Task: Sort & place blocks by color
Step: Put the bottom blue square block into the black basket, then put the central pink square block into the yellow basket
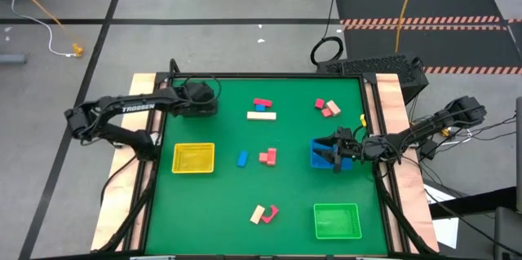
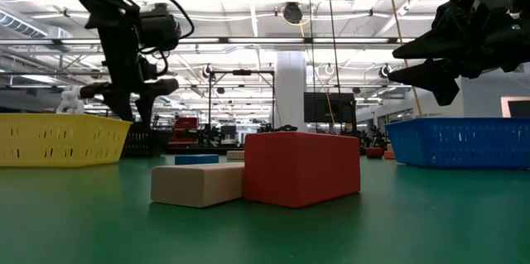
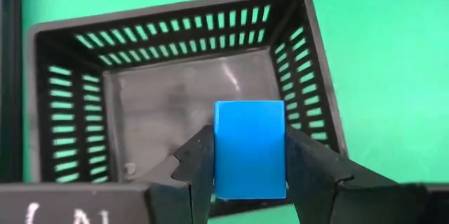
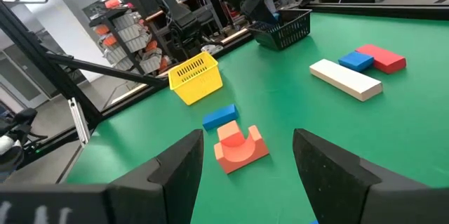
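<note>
The blue block's lower end is inside the black tray's rim and the block would lie in the tray, so it is time for my left gripper to open now.
A blue block (image 3: 249, 147) sits between the fingers of my left gripper (image 1: 200, 97), which hangs over the black tray (image 3: 175, 10) at the table's far left. At the right side, my right gripper (image 4: 247, 154) stands open and holds nothing, above the blue tray (image 1: 320, 156). Loose on the green table lie a red, blue and tan group (image 1: 261, 109), pink blocks (image 1: 327, 107), a blue block (image 1: 242, 159) beside a red arch piece (image 4: 238, 147), and a tan and red pair (image 1: 263, 213). My left gripper pinches the blue block by two opposite sides (image 3: 219, 150) between its two fingers. The fingers slant down from above. The block is lifted clear, over the black tray's open top.
A yellow tray (image 1: 193, 158) stands at the left and a green tray (image 1: 337, 221) at the near right. Wooden rails (image 1: 395, 130) border the table's left and right sides. In the low view a red block (image 2: 302, 167) and a tan block (image 2: 197, 183) lie close to the camera.
</note>
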Motion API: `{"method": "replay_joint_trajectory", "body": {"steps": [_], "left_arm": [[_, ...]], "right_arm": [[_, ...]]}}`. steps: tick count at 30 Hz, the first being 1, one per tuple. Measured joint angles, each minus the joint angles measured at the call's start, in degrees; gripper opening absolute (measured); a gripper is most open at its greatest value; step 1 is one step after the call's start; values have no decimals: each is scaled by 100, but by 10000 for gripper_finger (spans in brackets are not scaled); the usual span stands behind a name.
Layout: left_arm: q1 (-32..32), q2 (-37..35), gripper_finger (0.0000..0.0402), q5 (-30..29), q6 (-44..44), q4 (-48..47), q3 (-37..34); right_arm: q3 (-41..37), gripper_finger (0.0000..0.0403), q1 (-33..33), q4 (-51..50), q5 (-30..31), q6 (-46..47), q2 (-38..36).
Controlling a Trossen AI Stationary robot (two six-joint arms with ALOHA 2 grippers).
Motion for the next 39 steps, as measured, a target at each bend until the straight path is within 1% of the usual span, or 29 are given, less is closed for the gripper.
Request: {"method": "replay_joint_trajectory", "body": {"steps": [10, 20, 24, 30, 34, 39], "left_arm": [[0, 44, 149, -5, 15, 134, -2], [0, 44, 216, -61, 19, 208, -2], [0, 3, 227, -66, 224, 393, -2], [-18, -247, 230, -66, 740, 571, -7], [-98, -546, 230, 175, 1316, 957, -8], [-352, -723, 230, 750, 1887, 1729, -7]], "right_arm": [[0, 212, 0, -2, 0, 0, 0], [-2, 212, -2, 0, 0, 0, -2], [-2, 212, -2, 0, 0, 0, -2], [-2, 212, -2, 0, 0, 0, -2], [-2, 212, -2, 0, 0, 0, -2], [0, 212, 0, 0, 2, 0, -2]]}}
